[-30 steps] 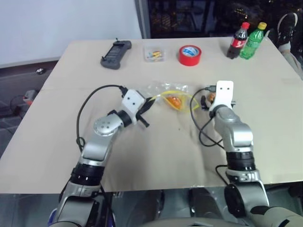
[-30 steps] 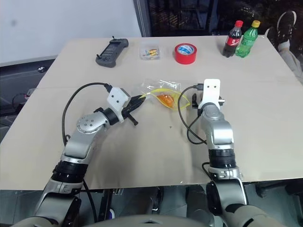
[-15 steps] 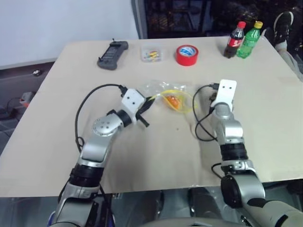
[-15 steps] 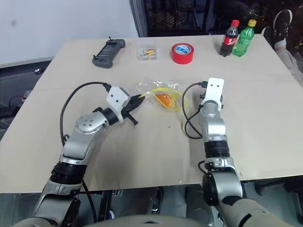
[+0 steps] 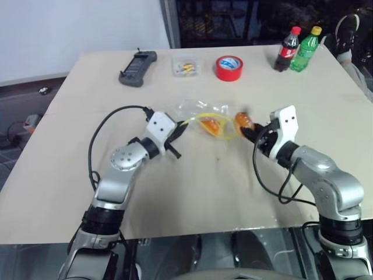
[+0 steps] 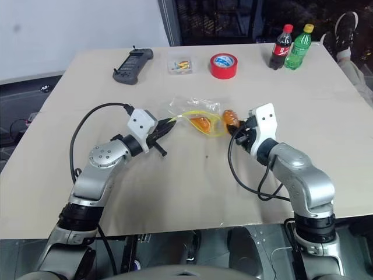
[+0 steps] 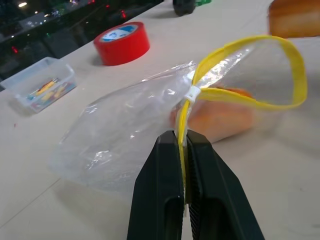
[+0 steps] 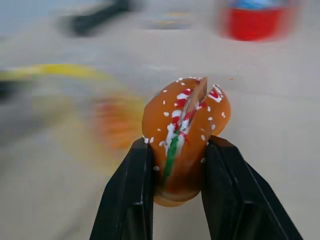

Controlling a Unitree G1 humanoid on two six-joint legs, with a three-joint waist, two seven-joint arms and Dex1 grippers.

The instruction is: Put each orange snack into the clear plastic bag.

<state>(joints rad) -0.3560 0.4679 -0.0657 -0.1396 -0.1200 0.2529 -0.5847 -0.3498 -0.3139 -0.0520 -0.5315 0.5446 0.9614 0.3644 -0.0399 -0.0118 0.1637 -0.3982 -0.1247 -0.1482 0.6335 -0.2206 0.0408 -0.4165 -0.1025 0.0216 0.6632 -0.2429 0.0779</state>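
Observation:
I should move the speckled snack toward the bag's opening with my right gripper before I let it go. The snack is hanging beside the bag's opening, short of the bag's yellow seal.
The clear plastic bag lies mid-table with its yellow seal strip held up in a loop. My left gripper is shut on that strip at the bag's left end. One orange snack rests inside the bag. My right gripper is shut on the other orange snack, a bun with white speckles and a red and green filling. It holds this snack just off the table, right beside the bag's open mouth.
Along the far edge stand a black handheld device, a small clear box of colourful items, a red tape roll, a cola bottle and a green bottle. Cables loop from both wrists over the table.
My right gripper has closed on the second snack, swung its wrist round and carried the snack left toward the bag's mouth. The left gripper keeps still on the seal strip.

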